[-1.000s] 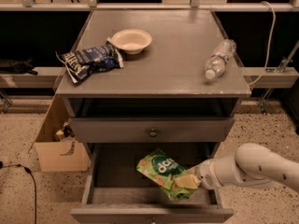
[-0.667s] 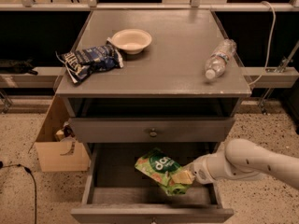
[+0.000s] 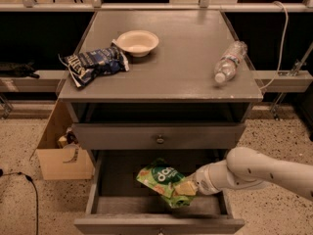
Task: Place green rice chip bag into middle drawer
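My gripper holds the green bag and should keep holding it until it sits lower over the middle drawer's bottom, as the bag's lit lower edge hangs near the drawer's front panel. I should lower it about 7 cm and move it about 6 cm away from the front panel first, then let go.
The green rice chip bag (image 3: 159, 177) is crinkly bright green with a dark oval logo. It hangs tilted inside the pulled-out drawer (image 3: 156, 224), just above its floor. My gripper (image 3: 187, 188) reaches in from the right on a white arm and is shut on the bag's right end. The drawer above (image 3: 122, 137), with a round knob, is closed.
On the cabinet top lie a dark blue chip bag (image 3: 93, 65) at the left, a white bowl (image 3: 138, 41) behind it and a water bottle (image 3: 229, 61) at the right. A cardboard box (image 3: 63, 163) stands on the floor left of the cabinet. A black cable (image 3: 30, 192) lies on the floor.
My arm has moved left, carrying the green bag further towards the middle of the open drawer. Nothing on the cabinet top has moved.
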You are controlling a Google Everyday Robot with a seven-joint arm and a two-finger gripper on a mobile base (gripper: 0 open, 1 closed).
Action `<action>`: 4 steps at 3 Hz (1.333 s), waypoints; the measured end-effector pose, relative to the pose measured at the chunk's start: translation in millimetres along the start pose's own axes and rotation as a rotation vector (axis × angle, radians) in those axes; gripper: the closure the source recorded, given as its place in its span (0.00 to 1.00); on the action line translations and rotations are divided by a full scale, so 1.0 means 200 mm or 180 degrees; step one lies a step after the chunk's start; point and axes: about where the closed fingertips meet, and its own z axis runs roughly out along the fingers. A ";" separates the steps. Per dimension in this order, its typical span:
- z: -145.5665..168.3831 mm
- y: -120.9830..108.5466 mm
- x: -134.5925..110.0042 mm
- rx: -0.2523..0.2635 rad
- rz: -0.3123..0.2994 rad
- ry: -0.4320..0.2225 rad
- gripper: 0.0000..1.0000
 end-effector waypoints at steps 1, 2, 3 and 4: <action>0.09 -0.01 0.01 0.0038 -0.0042 0.0074 1.00; 0.16 -0.07 0.04 0.0092 -0.0027 0.0111 1.00; 0.24 -0.16 0.07 0.0167 0.0041 0.0142 1.00; 0.32 -0.32 0.01 0.0286 0.0142 0.0217 1.00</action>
